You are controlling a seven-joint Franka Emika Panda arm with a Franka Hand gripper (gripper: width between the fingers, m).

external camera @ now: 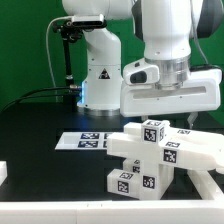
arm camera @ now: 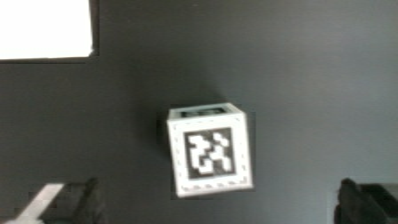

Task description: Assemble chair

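My gripper should lower about 4 cm toward the small tagged block (arm camera: 208, 150) next, before closing. My fingers are still short of the block, so closing now would miss it.
The chair parts are chunky white pieces with black-and-white tags. Several lie stacked in a heap (external camera: 160, 155) at the front of the exterior view, right of centre. In the wrist view one small white block (arm camera: 214, 146) with a tag on top lies on the black table. My gripper (arm camera: 214, 205) is open and empty, its two dark fingertips (arm camera: 61, 203) standing wide apart, and the block lies just beyond the gap between them. In the exterior view the gripper's white hand (external camera: 170, 93) hangs above the heap. Its fingers are not clearly seen there.
The marker board (external camera: 84, 141) lies flat on the black table left of the heap. A white piece (external camera: 3, 172) shows at the exterior view's left edge. A white flat shape (arm camera: 43, 30) fills one corner of the wrist view. The arm's base (external camera: 98, 75) stands behind.
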